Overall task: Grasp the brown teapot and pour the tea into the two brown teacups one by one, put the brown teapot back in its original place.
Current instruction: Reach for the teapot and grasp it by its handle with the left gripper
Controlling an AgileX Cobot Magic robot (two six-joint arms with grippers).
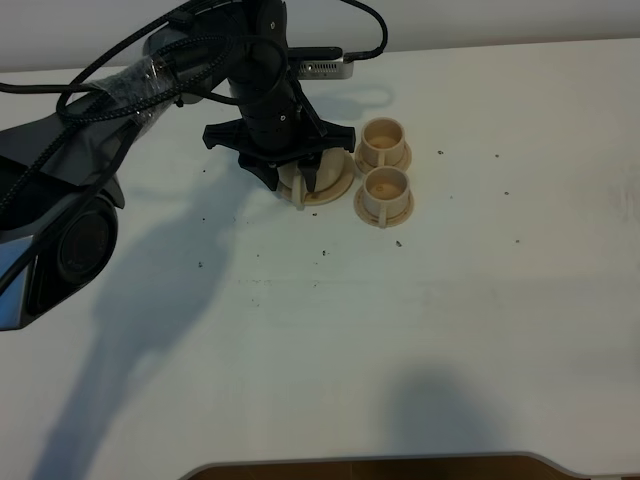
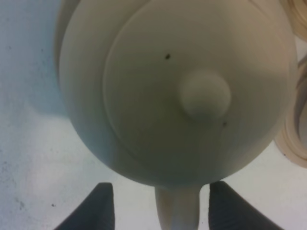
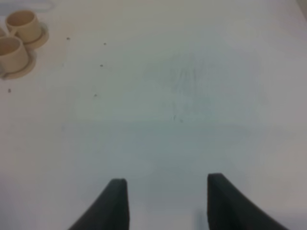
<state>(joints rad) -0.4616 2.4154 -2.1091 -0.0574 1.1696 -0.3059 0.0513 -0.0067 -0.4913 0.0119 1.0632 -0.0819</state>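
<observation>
In the left wrist view my fingers stand on either side of the teapot's handle, so it is now time for my left gripper to close on it.
The brown teapot (image 2: pixel 158 91) fills the left wrist view from above, its knobbed lid facing the camera. Its loop handle (image 2: pixel 177 208) lies between the two dark fingers (image 2: pixel 96 208) of my left gripper (image 2: pixel 160 186), with a gap on each side; the gripper is open. In the exterior high view my left gripper (image 1: pixel 302 186) hangs over the teapot (image 1: pixel 322 185) and hides most of it. The wide saucer (image 1: pixel 343 186) under it shows at the edge. The two brown teacups (image 1: pixel 385 138) (image 1: pixel 388 184) stand on small saucers just to the right. My right gripper (image 3: pixel 165 184) is open over bare table.
A silver camera (image 1: pixel 325 67) and black cables (image 1: pixel 120 75) are mounted on the left arm. Small dark specks dot the white table (image 1: pixel 400 320). The table's front edge (image 1: pixel 380 462) runs along the bottom. The teacups (image 3: pixel 19 24) show far off in the right wrist view.
</observation>
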